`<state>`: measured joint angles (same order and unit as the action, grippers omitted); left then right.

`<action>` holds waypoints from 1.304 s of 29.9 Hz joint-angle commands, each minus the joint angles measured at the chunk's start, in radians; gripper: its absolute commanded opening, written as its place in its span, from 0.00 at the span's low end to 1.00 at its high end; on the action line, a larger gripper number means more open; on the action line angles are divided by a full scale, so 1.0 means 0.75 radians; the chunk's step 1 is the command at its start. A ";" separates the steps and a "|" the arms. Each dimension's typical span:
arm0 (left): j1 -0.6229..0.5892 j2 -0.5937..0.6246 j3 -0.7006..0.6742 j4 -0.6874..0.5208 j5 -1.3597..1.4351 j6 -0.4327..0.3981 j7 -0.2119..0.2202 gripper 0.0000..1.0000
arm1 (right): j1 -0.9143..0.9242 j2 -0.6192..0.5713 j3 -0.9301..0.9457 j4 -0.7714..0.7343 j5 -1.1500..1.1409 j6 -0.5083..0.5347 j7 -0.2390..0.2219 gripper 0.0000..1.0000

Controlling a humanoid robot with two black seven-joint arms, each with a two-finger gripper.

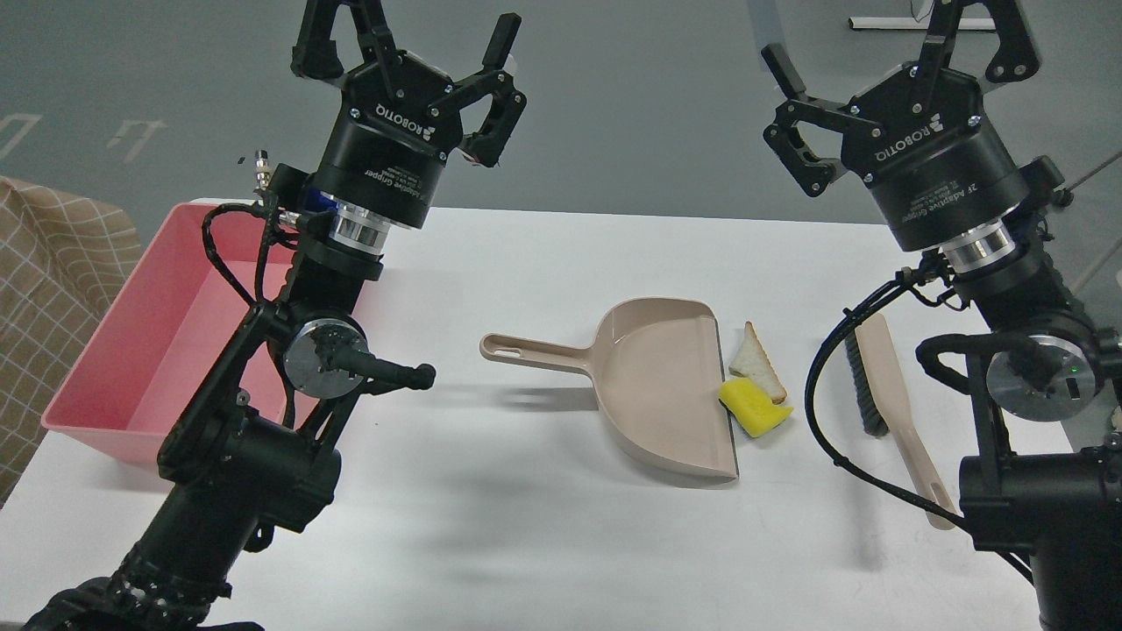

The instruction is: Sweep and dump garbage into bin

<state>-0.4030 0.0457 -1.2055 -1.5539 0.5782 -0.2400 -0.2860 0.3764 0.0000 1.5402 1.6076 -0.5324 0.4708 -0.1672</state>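
The dustpan's pan spreads too wide for my fingers, so my left gripper should grab the dustpan by its narrow handle (534, 353) next.
A triangular bread slice (757, 361) and a yellow sponge block (753, 407) lie on the white table (526, 526), just right of the open mouth of a beige dustpan (663, 386). A beige brush with black bristles (887, 394) lies further right. The pink bin (131, 342) stands at the table's left edge. My left gripper (408, 39) is open and empty, held high above the table's back left. My right gripper (885, 44) is open and empty, held high at the back right, above the brush.
A tan checked cloth (44, 289) lies left of the bin. Grey floor lies beyond the table's far edge. The dustpan's handle (530, 350) points left toward my left arm.
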 commanded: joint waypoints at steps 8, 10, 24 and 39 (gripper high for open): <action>0.004 -0.004 0.010 -0.004 0.002 0.015 -0.007 0.98 | -0.003 0.000 0.000 0.000 0.000 0.004 0.000 1.00; 0.016 -0.006 0.016 -0.010 0.004 0.044 0.001 0.98 | -0.007 0.000 0.000 0.000 0.000 0.004 0.000 1.00; 0.016 0.133 0.276 -0.217 0.341 0.655 0.107 0.98 | -0.019 0.000 0.006 -0.006 0.002 0.008 0.000 1.00; 0.155 0.211 0.409 -0.276 0.556 0.944 0.199 0.98 | -0.017 0.000 0.024 -0.035 0.004 0.008 0.000 1.00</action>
<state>-0.3145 0.2006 -0.9032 -1.7607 0.9810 0.4574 -0.1372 0.3578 0.0000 1.5577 1.5907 -0.5292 0.4771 -0.1672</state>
